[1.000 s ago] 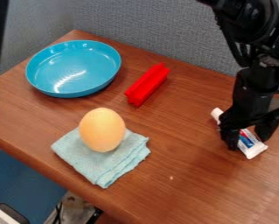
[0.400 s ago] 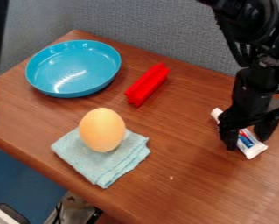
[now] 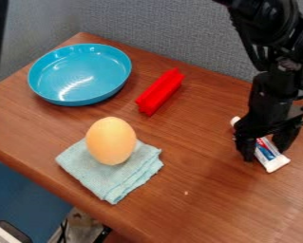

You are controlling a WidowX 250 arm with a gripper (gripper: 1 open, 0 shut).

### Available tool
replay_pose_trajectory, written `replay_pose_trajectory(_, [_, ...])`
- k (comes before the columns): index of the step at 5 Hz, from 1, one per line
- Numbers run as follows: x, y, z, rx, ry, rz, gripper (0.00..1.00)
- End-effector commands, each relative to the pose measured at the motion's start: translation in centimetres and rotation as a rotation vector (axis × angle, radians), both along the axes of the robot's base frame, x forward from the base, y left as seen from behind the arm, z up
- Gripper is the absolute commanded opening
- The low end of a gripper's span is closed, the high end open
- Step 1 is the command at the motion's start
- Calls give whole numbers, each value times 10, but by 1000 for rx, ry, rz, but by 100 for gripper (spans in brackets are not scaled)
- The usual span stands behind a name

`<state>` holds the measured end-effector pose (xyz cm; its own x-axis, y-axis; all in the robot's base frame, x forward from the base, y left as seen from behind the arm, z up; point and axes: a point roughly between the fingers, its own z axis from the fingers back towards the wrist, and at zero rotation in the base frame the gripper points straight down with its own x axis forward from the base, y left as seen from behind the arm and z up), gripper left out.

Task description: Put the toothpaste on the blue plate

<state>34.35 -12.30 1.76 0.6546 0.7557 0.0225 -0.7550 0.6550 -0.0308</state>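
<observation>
I should close my gripper on the toothpaste now. My fingers reach down on either side of the white toothpaste tube [image 3: 265, 150], close to the wooden table.
The toothpaste [image 3: 272, 156] is a small white tube with red and blue print, lying flat near the table's right edge. My black gripper [image 3: 267, 140] points straight down over it, fingers spread open on either side of the tube, with its tips close to the table. The arm hides the tube's upper part. The blue plate [image 3: 78, 74] is a round bright-blue dish at the far left of the table, far from the gripper and with nothing on it.
A red rectangular block [image 3: 160, 90] lies between the plate and the gripper. An orange-tan ball-shaped object [image 3: 110, 140] rests on a light teal folded cloth [image 3: 112, 170] near the front edge. The table's front edge runs diagonally at lower left.
</observation>
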Motion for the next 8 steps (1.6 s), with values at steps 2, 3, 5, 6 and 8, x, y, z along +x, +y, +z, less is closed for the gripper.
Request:
replay_pose_trajectory(2, [12, 3, 14, -1, -50, 6, 100])
replay_pose_trajectory(3, [13, 2, 13, 2, -51, 5, 100])
replay_pose_trajectory(5, [13, 2, 14, 11, -54, 3, 0])
replay_pose_trajectory(6, [12, 1, 15, 17, -54, 3, 0])
replay_pose_trajectory(8, [9, 2, 19, 24, -49, -6, 0])
